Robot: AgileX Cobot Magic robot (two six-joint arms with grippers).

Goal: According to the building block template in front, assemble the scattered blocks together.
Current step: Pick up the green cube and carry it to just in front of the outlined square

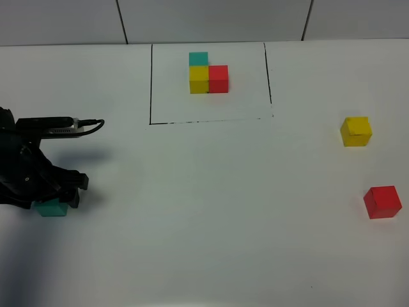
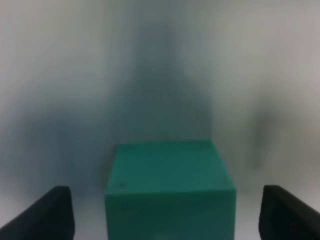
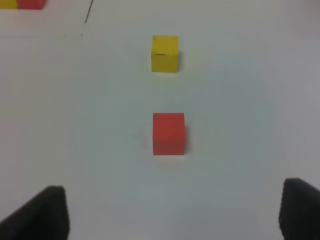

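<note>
The loose teal cube comes next: I need to grab it by its opposite sides with my left gripper to rebuild the template's L.
The template, small teal, yellow and red cubes joined in an L, lies in a black-lined square at the back centre. The loose teal cube sits at the far left under my left gripper. In the left wrist view the teal cube stands between the open fingers with gaps on both sides. The loose yellow cube and red cube lie at the right. In the right wrist view the red cube and yellow cube lie ahead of my open right gripper.
The white table carries the black outline around the template. A black cable runs along my left arm. The right arm is out of the exterior view. A wall with tile seams stands behind the table.
</note>
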